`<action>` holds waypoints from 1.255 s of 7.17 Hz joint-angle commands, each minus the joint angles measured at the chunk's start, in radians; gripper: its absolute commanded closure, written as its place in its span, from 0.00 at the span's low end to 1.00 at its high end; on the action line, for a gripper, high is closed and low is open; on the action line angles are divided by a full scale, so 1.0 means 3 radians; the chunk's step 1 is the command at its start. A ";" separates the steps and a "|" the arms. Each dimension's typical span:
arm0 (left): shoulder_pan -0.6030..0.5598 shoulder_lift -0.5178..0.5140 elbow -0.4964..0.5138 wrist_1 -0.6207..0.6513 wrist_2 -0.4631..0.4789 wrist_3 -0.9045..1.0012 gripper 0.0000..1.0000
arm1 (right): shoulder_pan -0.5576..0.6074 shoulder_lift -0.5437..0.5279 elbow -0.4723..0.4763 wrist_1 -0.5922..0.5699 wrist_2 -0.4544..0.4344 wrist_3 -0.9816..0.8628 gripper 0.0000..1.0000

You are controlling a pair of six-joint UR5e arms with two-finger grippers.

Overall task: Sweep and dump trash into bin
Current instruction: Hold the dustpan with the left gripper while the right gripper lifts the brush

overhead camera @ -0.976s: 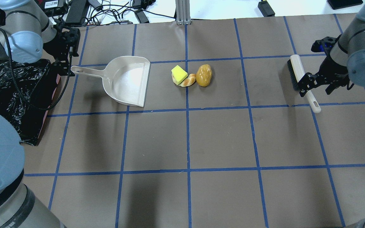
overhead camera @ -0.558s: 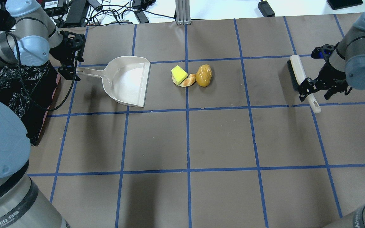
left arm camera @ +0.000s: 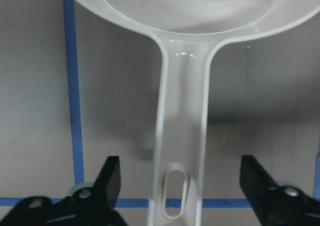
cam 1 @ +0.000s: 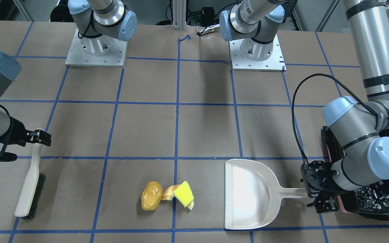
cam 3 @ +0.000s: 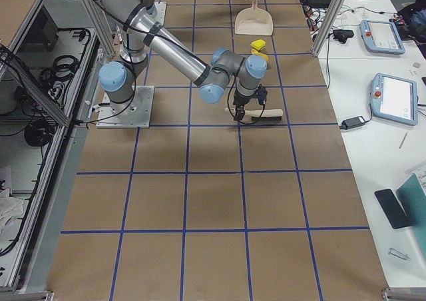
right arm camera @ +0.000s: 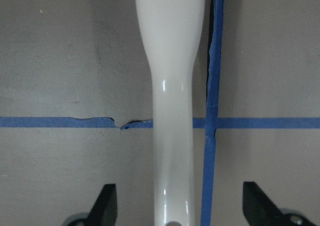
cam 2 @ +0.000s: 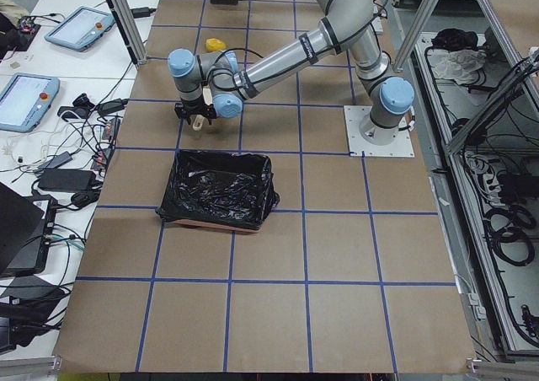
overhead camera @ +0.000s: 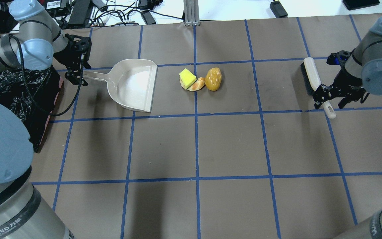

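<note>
My right gripper should grab the cream brush by its smooth handle [cam 1: 36, 150] next, to sweep the trash into the dustpan [cam 1: 250, 194].
The trash lies together mid-table: a yellow-green sponge [overhead camera: 187, 78], a croissant piece [overhead camera: 197, 85] and a potato [overhead camera: 213, 79]. The cream dustpan [overhead camera: 134, 84] lies to their left with its mouth facing them. The black-lined bin [overhead camera: 22, 99] stands at the table's left edge. My left gripper [overhead camera: 80, 73] is open, its fingers [left arm camera: 107, 181] on either side of the dustpan handle [left arm camera: 182, 136] near its end. My right gripper [overhead camera: 329, 99] is open and straddles the handle [right arm camera: 172, 86] of the cream brush [overhead camera: 311, 78], without closing on it.
Cables and power bricks [overhead camera: 111, 13] lie past the table's far edge. A metal post [overhead camera: 191, 13] stands at the far middle. The two arm bases [cam 1: 96, 50] are bolted at the robot's side. Blue tape lines grid the brown table.
My left gripper has moved down toward the end of the dustpan handle. My right gripper has shifted slightly along the brush handle toward its end. The trash has not moved.
</note>
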State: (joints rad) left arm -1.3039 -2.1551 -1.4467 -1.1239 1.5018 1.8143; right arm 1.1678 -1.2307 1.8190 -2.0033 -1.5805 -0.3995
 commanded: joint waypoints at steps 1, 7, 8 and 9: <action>0.0000 -0.0001 -0.0005 -0.0002 0.0000 -0.0024 0.33 | -0.0001 0.0037 0.0001 0.0010 -0.0004 0.0053 0.19; -0.0005 0.0025 -0.0030 -0.0012 -0.0005 -0.0070 0.64 | 0.0014 0.0047 -0.0030 -0.0016 0.0007 0.0114 0.32; -0.0005 0.0030 -0.0025 -0.0012 -0.0005 -0.0070 0.71 | 0.0014 0.0047 -0.0030 -0.0011 0.0007 0.0115 0.45; -0.0005 0.0035 -0.0025 -0.0012 0.0010 -0.0070 0.79 | 0.0014 0.0047 -0.0030 -0.0016 0.0007 0.0115 0.60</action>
State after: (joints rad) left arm -1.3052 -2.1463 -1.4546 -1.1275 1.5014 1.7933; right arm 1.1718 -1.2168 1.8101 -2.0071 -1.5785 -0.3658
